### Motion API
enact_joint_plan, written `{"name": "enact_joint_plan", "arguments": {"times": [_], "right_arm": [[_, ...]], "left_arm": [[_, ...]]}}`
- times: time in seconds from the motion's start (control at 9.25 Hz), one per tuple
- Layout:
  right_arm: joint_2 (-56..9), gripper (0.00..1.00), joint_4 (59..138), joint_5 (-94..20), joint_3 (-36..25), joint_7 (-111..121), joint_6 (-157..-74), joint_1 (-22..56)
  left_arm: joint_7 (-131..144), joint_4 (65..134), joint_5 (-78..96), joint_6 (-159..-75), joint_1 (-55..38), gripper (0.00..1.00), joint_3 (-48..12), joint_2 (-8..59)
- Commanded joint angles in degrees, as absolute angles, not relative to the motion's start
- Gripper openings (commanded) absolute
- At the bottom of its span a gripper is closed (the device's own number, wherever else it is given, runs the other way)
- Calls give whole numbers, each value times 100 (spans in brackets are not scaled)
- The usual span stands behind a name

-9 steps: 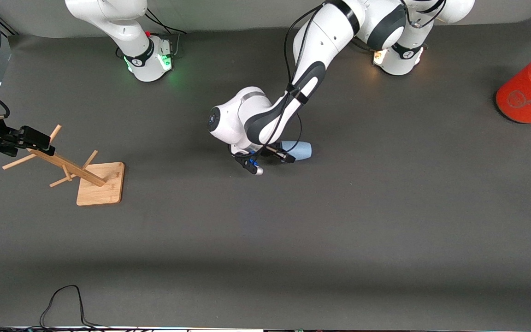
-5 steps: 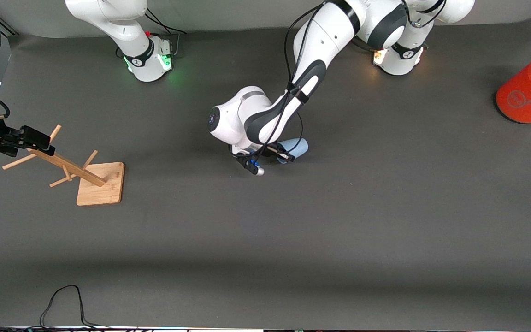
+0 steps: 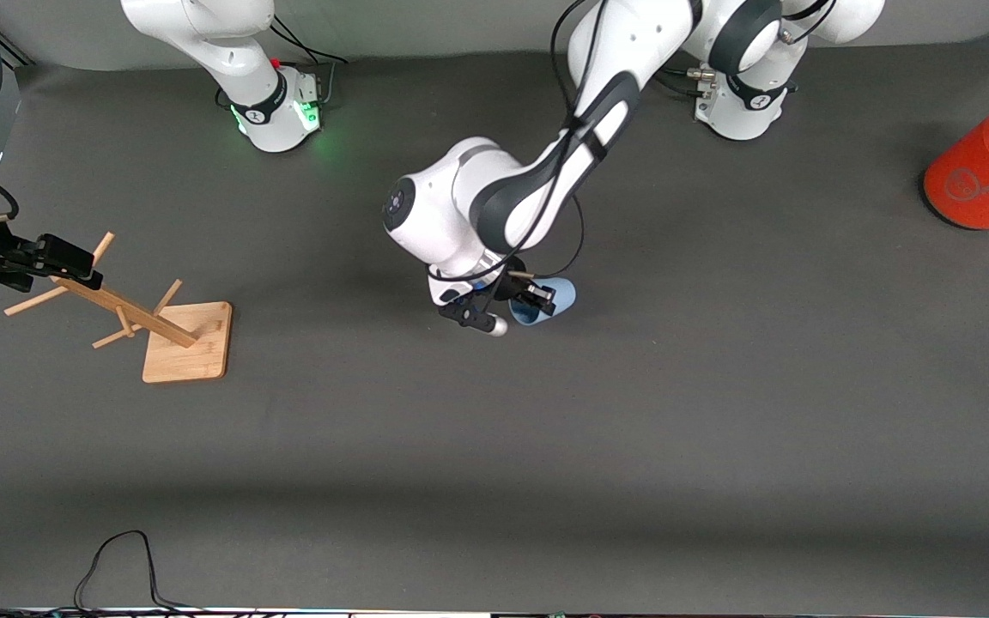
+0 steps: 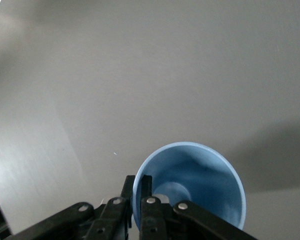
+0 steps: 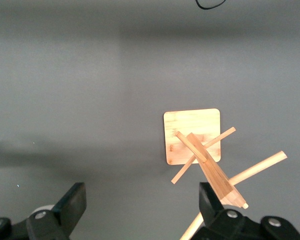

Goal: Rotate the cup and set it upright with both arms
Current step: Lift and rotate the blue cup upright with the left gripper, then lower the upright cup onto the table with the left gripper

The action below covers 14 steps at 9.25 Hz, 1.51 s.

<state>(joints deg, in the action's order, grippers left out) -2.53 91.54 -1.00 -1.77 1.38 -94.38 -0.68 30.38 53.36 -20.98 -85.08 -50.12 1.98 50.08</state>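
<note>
I need to keep holding the pale blue cup (image 3: 553, 300) (image 4: 200, 185) with my left gripper until it is lower, because the cup hangs tilted above the tabletop.
The pale blue cup (image 3: 553, 300) hangs tilted over the middle of the table, its mouth turned partly toward the front camera. My left gripper (image 3: 536, 299) is shut on its rim. In the left wrist view one finger presses the outside of the cup (image 4: 200, 185) wall and the other sits inside, so the left gripper (image 4: 138, 186) pinches the wall. My right gripper (image 3: 74, 262) waits open at the right arm's end of the table, by the top of a wooden rack. Nothing lies between the fingers of the right gripper (image 5: 142, 200).
The wooden peg rack (image 3: 188, 341) leans on its square base (image 5: 192, 142) at the right arm's end. An orange cylinder with a grey top (image 3: 988, 172) lies at the left arm's end. A black cable (image 3: 117, 558) loops at the table's near edge.
The left gripper closed on the cup's rim. The left arm then rose and turned, tipping the cup from lying on its side to mouth toward the front camera. The right arm stayed still.
</note>
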Motion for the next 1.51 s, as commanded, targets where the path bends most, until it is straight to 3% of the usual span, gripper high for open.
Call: {"name": "enact_joint_plan", "arguments": {"times": [0.0,0.11,0.32,0.43,0.54,0.86,1.19,1.41], "right_arm": [[-150,100,9220,-70,-229,281,-9483,-18],[-141,100,9237,-9,-229,368,-9475,-18],[-141,100,9237,-9,-229,369,-9466,-18],[-149,100,9237,-9,-229,369,-9457,-18],[-141,100,9237,-9,-229,369,-9448,-9],[-106,100,9246,-9,-202,378,-9378,9],[-105,100,9246,-9,-193,387,-9369,53],[-105,100,9237,-9,-193,387,-9369,44]], "left_arm": [[3733,5413,-1540,-8638,-4651,0,211,4275],[3770,5771,-1347,-8701,-4406,0,194,3567],[3840,7566,-1196,-9635,-4211,0,202,2108],[3954,8455,-743,-10364,-3862,0,202,1544],[3990,8908,-590,-10789,-3798,0,202,1416],[5087,10183,-597,-12948,-3981,0,176,1651],[5535,10239,-790,-13954,-4086,0,202,2511],[6201,10239,-1674,-14098,-4157,0,193,2890]]}}
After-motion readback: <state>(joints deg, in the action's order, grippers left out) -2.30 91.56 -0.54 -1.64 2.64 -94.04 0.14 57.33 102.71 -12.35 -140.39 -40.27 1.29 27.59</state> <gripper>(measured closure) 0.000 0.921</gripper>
